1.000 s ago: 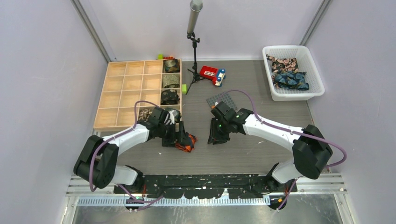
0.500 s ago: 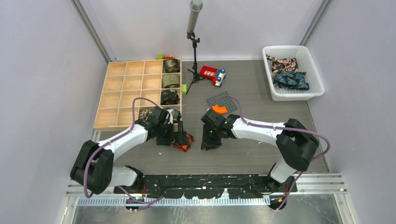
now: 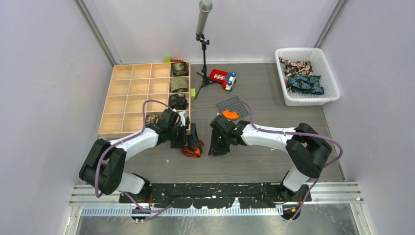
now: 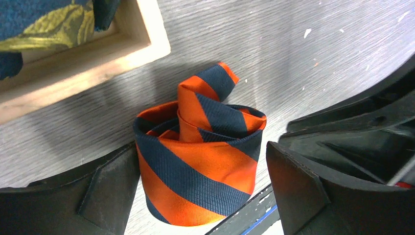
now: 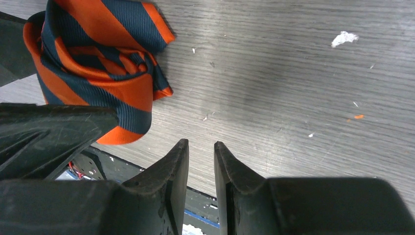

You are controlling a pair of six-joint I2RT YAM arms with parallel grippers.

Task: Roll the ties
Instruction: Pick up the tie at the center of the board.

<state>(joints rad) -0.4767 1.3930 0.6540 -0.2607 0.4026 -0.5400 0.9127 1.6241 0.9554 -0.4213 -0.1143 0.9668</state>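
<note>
The left gripper grabs the rolled orange-and-navy tie (image 3: 193,150) (image 4: 199,159) by its opposite outer sides next, to keep it rolled and set it into a section of the box.
An orange-and-navy striped tie (image 4: 200,166) stands rolled up on the grey table, close to the corner of the wooden box (image 4: 88,63). My left gripper (image 4: 201,156) is open wide around it; the left finger sits against the roll and the right finger stands clear of it. In the top view the roll (image 3: 192,149) lies under the left gripper (image 3: 192,141). Just right of it, my right gripper (image 3: 215,147) points down at the table. Its jaws (image 5: 201,144) stand a narrow gap apart with nothing between them, and the tie (image 5: 93,73) lies to their upper left.
The wooden compartment box (image 3: 132,98) holds rolled dark ties (image 3: 179,84) in its right column. A white basket (image 3: 320,58) at the back right holds more ties (image 3: 303,81). A red toy car (image 3: 222,77), a grey studded plate (image 3: 237,103) and a stand (image 3: 203,49) are behind.
My left gripper, already open, has opened a little wider, with the rolled tie between its fingers. The right gripper has moved left, closer to the roll.
</note>
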